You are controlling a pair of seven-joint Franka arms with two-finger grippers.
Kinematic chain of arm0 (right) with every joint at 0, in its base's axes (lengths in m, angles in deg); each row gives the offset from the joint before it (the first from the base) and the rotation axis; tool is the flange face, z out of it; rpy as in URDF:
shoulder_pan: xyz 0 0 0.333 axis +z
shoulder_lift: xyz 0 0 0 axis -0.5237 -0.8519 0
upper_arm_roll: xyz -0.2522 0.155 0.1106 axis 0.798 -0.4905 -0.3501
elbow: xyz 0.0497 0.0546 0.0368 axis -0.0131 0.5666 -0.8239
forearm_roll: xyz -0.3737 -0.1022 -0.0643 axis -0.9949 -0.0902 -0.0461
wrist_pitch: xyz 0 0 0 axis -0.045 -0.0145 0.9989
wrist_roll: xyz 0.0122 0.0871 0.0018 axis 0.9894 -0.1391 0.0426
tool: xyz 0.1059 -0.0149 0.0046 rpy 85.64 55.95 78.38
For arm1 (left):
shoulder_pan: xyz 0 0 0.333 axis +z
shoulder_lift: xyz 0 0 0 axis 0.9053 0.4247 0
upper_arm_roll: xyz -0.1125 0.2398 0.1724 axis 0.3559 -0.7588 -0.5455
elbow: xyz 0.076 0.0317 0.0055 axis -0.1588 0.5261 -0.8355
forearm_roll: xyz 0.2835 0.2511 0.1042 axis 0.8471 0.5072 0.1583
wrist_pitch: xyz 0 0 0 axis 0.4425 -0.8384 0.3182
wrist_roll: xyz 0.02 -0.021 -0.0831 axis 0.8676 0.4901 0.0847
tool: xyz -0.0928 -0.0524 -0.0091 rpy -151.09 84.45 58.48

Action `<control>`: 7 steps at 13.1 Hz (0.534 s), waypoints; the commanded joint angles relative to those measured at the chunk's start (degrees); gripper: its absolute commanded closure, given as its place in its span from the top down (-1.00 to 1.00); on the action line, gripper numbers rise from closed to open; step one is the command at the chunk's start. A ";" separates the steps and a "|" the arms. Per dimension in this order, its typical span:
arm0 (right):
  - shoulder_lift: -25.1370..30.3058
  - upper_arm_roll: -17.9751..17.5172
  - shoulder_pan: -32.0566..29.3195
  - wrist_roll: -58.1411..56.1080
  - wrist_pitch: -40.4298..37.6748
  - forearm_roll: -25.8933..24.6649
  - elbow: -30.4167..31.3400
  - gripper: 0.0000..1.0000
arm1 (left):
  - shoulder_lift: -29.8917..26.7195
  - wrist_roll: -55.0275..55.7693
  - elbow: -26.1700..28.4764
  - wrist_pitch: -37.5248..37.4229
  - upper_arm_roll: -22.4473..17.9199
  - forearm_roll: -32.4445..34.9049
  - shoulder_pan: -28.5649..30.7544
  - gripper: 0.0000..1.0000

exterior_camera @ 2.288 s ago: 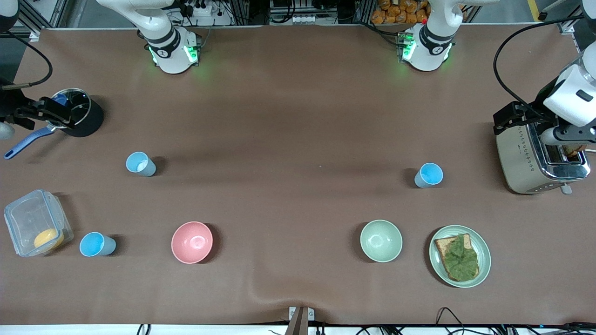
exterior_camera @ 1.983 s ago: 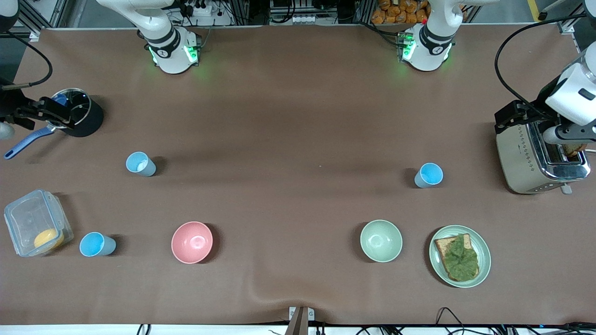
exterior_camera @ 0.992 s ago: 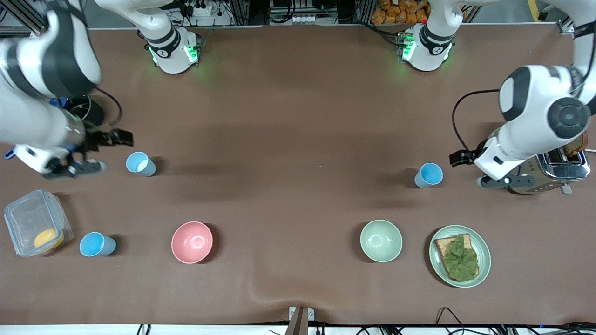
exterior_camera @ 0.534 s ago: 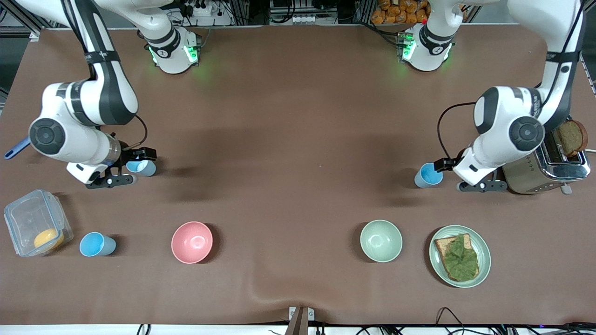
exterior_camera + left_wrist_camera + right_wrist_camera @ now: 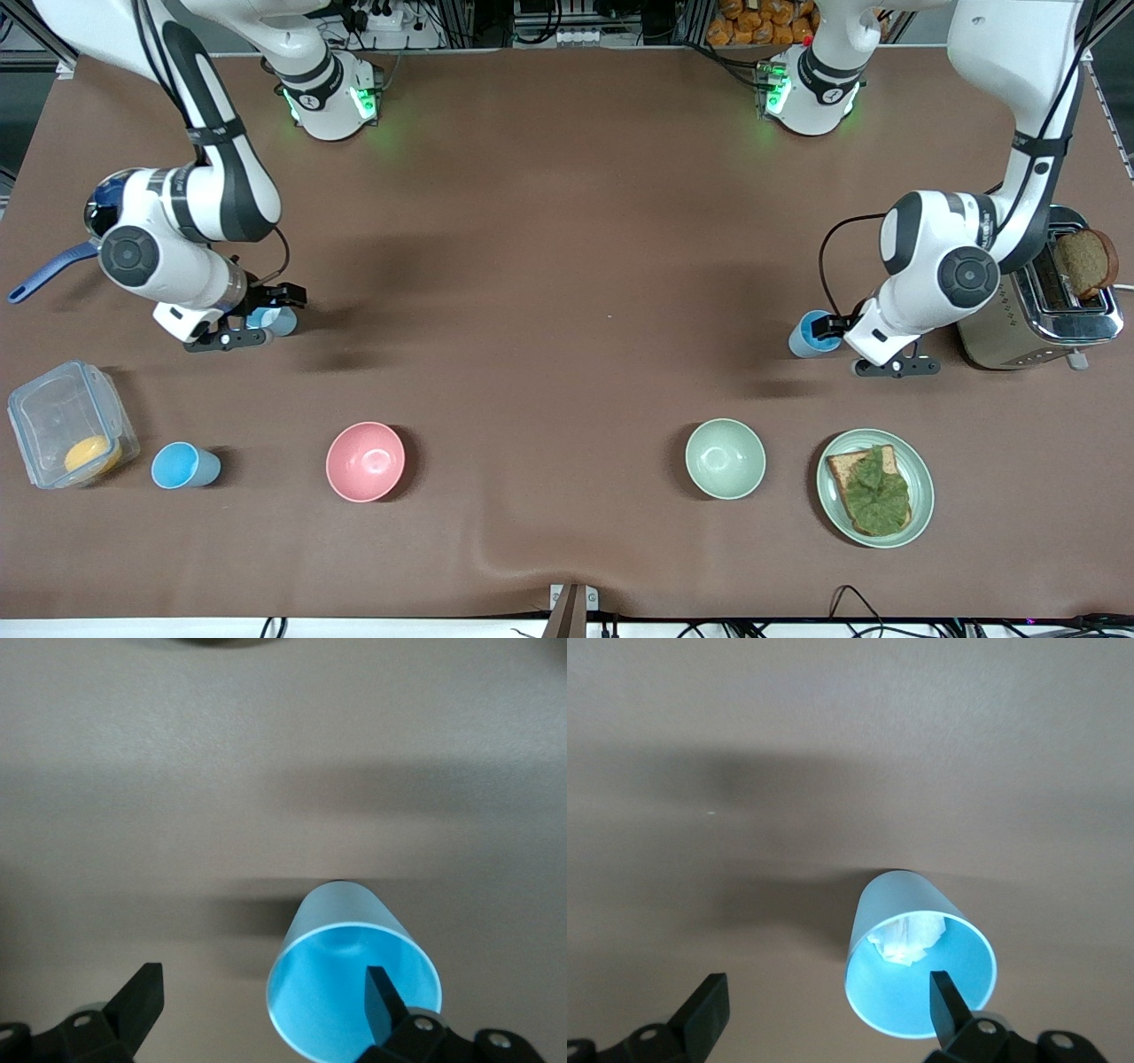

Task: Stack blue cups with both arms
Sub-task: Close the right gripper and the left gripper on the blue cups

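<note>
The blue cup with a sky-blue inside needs to be gripped by its rim [image 5: 815, 319] with my left gripper next, so that it can be stacked with the second blue cup [image 5: 278, 320].
A blue cup [image 5: 802, 337] with a sky-blue inside [image 5: 352, 992] stands toward the left arm's end of the table. My left gripper [image 5: 895, 365] hovers open just beside it. In the left wrist view [image 5: 261, 1003] one finger [image 5: 381, 997] shows in front of the cup's rim, and the cup is not between the fingers. A second blue cup [image 5: 276, 322] with a white crumpled scrap inside [image 5: 921, 970] stands toward the right arm's end. My right gripper [image 5: 221, 340] hovers open beside it [image 5: 826, 1005], empty. A third blue cup [image 5: 182, 466] stands nearer the front camera.
A pink bowl [image 5: 365, 461], a pale green bowl [image 5: 725, 458] and a plate with toast and lettuce [image 5: 875, 487] stand nearer the front camera. A toaster [image 5: 1036, 319] holds bread at the left arm's end. A clear box [image 5: 66, 434] and a blue-handled pot [image 5: 49, 268] are at the right arm's end.
Both arms swung in from the table's ends. The left gripper left the toaster and the right left the pot, each coming down beside its blue cup. The cups have not moved.
</note>
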 commanded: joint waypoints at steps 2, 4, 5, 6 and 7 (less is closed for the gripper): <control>-2.39 -0.58 -1.42 -0.35 2.30 -1.09 0.42 1.00 | 1.16 1.37 -0.09 0.87 0.12 -0.70 -0.33 1.00; -3.01 -0.67 -1.33 -0.35 2.12 -1.00 0.42 0.35 | 1.42 1.28 -0.43 0.87 0.11 -0.70 -0.76 0.70; -3.27 -0.67 -1.33 -0.35 1.78 -1.00 0.24 -0.35 | 2.03 1.28 -0.61 0.87 0.11 -0.70 -0.85 0.50; -3.36 -0.67 -0.98 -0.26 1.42 -0.91 0.07 -0.99 | 2.13 1.28 -0.61 0.79 0.20 -0.70 -0.94 0.28; -3.36 -0.67 -0.98 0.35 1.25 -0.91 -0.20 -1.00 | 2.30 1.28 -0.70 0.79 0.12 -0.61 -0.94 0.10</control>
